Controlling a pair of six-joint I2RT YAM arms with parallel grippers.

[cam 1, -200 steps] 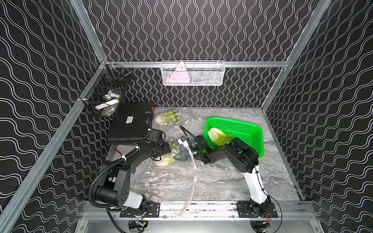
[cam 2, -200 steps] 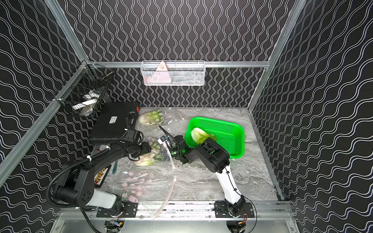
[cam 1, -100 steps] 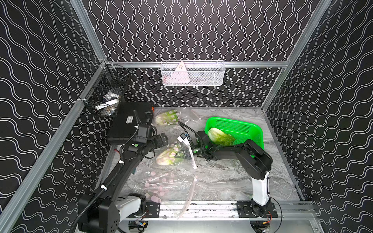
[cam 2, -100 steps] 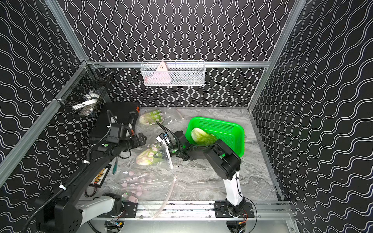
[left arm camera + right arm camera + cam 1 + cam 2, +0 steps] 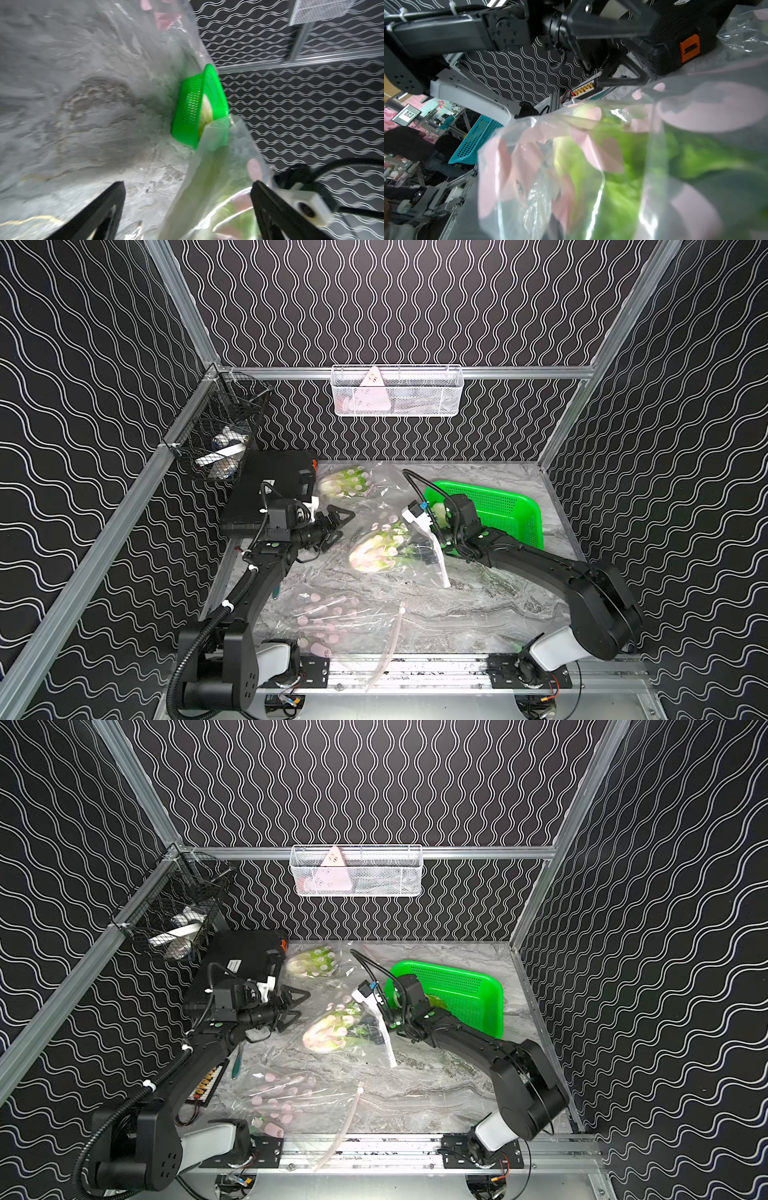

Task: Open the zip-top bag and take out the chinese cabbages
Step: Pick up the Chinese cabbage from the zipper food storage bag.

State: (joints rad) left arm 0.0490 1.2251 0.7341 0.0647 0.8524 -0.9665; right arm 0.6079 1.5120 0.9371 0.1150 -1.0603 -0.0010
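The left gripper grabs the zip-top bag (image 5: 399, 547) by its plastic away from the zip end next, so the bag's opening stays free for cabbage removal.
A clear zip-top bag (image 5: 399, 547) with pink spots lies mid-table, a chinese cabbage (image 5: 376, 551) inside it. My right gripper (image 5: 428, 548) is shut on the bag's zip end, and plastic covers its fingers in the right wrist view, where green leaves (image 5: 654, 166) fill only the lower right part of the frame. Just left of the bag and clear of it, my left gripper (image 5: 338, 524) stands open and empty; the left wrist view shows its fingers (image 5: 99, 209) spread wide. Another bagged cabbage (image 5: 345, 485) lies at the back. A bare cabbage (image 5: 205, 110) sits in the green basket (image 5: 511, 506).
An empty spotted bag (image 5: 332, 614) lies flat near the front rail. A black case (image 5: 270, 481) sits at the back left under a black wire basket (image 5: 220, 439). A white mesh basket (image 5: 397, 391) hangs on the back wall.
My left gripper let go of the bagged cabbage, opened wide and drew back a little to the left. The right gripper closed on the bag's zip end, and its arm rose higher.
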